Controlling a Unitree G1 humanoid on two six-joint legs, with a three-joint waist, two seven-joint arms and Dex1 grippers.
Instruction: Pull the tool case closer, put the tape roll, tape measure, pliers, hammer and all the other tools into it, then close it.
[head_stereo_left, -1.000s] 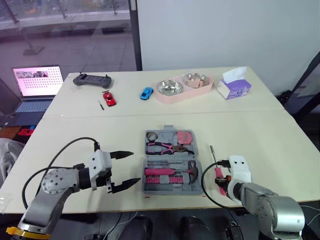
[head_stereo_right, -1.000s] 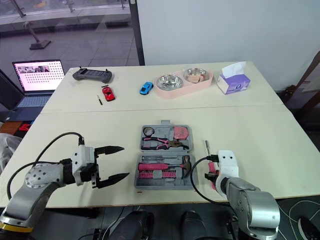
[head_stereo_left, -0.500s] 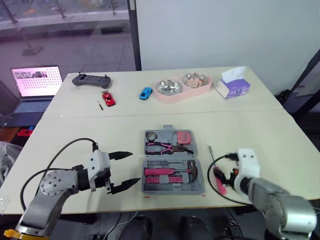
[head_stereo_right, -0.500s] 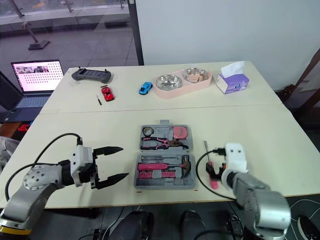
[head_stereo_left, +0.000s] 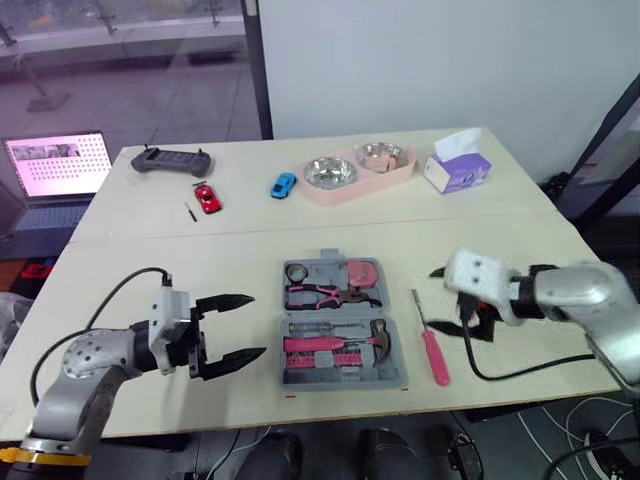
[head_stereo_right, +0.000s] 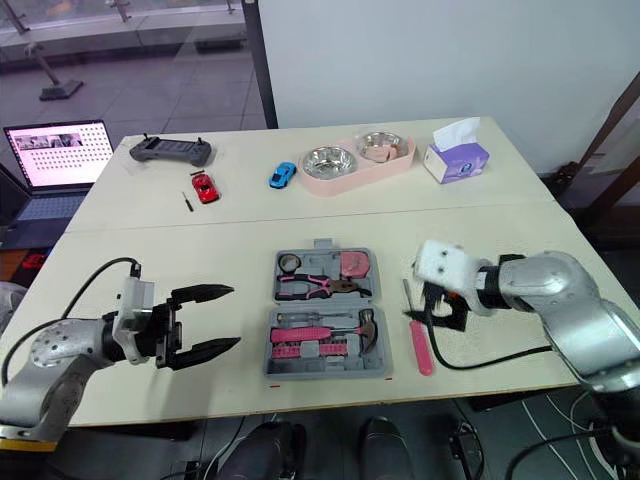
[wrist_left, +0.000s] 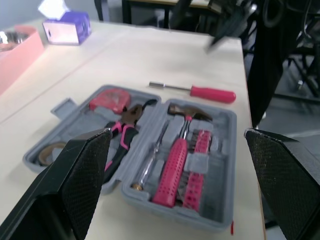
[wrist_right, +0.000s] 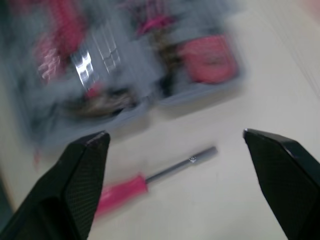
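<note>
The screwdriver needs to go into the grey tool case, so my right gripper should next grab it by its pink handle.
The grey tool case lies open near the table's front edge. Inside are a tape roll, a pink tape measure, pliers, a pink-handled hammer and a rack of bits. A pink screwdriver lies on the table just right of the case, also seen at the screwdriver. My right gripper hovers open just above and right of it, holding nothing. My left gripper stands open left of the case, apart from it, facing the case.
At the back stand a pink two-bowl holder, a purple tissue box, a blue toy car, a red toy car, a black controller and a laptop. A cable trails from my right wrist.
My right gripper opened and let go of the pink screwdriver, which now lies beside the case; the arm rose and swung out to the right. The left arm held still; the camera shifted.
</note>
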